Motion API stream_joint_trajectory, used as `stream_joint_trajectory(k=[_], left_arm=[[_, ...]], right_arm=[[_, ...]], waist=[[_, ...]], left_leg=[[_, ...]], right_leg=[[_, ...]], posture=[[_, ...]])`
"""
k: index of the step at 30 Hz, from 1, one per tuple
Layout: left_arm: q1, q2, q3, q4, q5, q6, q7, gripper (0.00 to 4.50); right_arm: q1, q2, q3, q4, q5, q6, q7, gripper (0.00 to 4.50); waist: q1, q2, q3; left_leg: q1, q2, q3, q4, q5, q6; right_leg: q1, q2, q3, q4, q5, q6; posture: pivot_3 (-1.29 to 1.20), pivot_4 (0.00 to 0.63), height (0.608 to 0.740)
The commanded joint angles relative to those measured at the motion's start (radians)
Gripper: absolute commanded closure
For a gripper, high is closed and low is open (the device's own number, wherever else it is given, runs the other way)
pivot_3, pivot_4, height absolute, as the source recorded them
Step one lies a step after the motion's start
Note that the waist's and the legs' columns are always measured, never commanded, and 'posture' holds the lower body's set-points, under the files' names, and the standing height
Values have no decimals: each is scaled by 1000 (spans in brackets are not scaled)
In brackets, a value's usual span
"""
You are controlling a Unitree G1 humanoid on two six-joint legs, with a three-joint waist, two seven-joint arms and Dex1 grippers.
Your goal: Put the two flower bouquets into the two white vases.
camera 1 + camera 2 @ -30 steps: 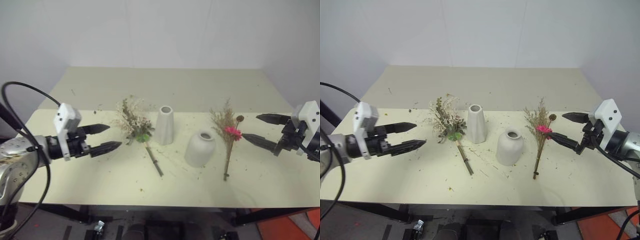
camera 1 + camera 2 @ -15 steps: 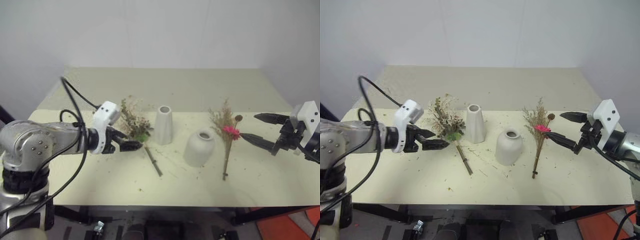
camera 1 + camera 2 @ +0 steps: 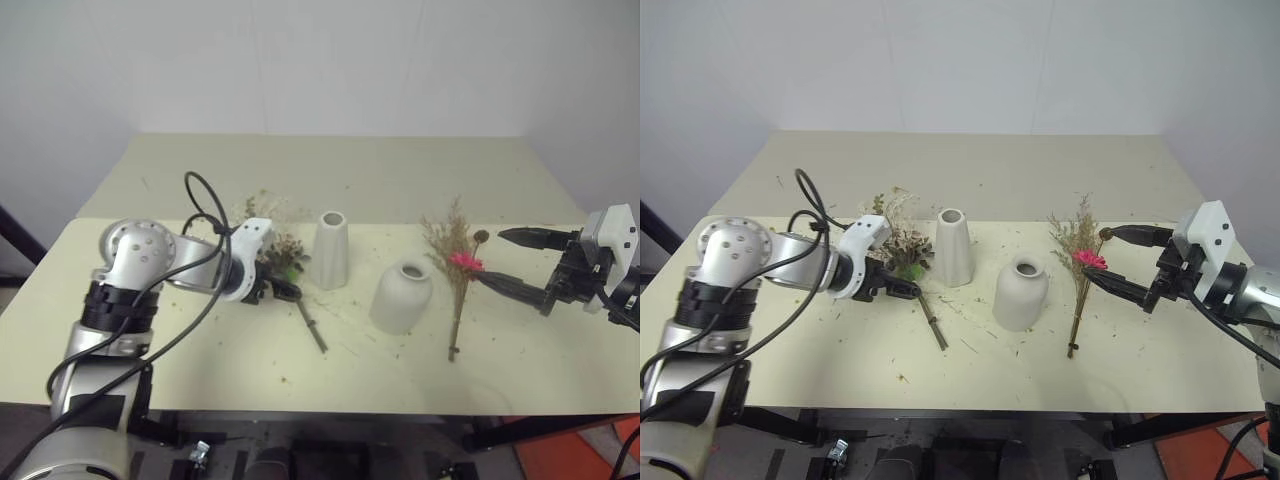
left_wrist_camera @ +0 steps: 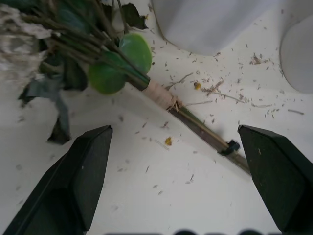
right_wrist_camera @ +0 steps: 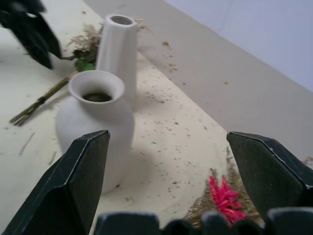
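My fingers are still short of the bound stem (image 4: 159,94), so my left gripper should lower about 3 cm first and only then close on the stem.
The cream-white bouquet (image 3: 268,240) lies flat left of the tall white vase (image 3: 330,250), its stem (image 4: 195,127) pointing toward the front edge. My left gripper (image 4: 173,129) is open and tilts down over that bound stem just below the green leaves, one finger on each side, not touching it. The squat white vase (image 3: 401,297) stands upright right of the tall one. Beyond it lies the tan bouquet with the pink flower (image 3: 458,268). My right gripper (image 3: 490,257) hovers open just right of that flower, holding nothing.
Dried plant crumbs litter the pale table (image 3: 200,370). A seam (image 3: 560,225) crosses the tabletop behind the vases. A black cable (image 3: 200,200) loops above my left forearm. A white wall rises behind the table.
My left gripper has swung right and tipped downward, from the table's left side to over the cream-white bouquet's stem. The right gripper has barely shifted. Bouquets and vases have not moved.
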Motion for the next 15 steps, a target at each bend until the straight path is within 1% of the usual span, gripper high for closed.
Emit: stream_joint_trajectory(k=[1,8,11,14,15], left_arm=[[-38,-34,-1,60,37,5,51,22],[-62,-140,22,165,146,5,97,22],[-66,-157,23,171,185,5,99,22],[-65,-157,13,170,225,5,82,643],[-62,-152,3,163,237,5,73,948]], right_arm=[[-38,-39,-34,-3,33,-12,49,0],[-101,-42,-10,36,26,-20,88,0],[-112,-37,-5,40,25,-22,92,0],[-113,-33,-7,40,29,-21,96,0],[-112,-32,-8,40,30,-20,97,0]], waist=[[-4,0,0],[-1,0,0],[0,0,0],[-1,0,0],[-1,0,0]], left_leg=[[0,0,0,0,0,0],[1,-1,1,0,1,-1],[1,-1,2,0,1,-2],[1,-1,2,0,1,-2],[1,-1,2,0,1,-3]], right_leg=[[0,0,1,0,0,0],[0,0,1,0,1,1],[0,0,2,0,1,1],[0,-1,2,0,1,2],[0,0,2,0,1,2]], posture=[[0,150,740],[0,150,740],[0,150,740],[0,150,740],[0,150,740]])
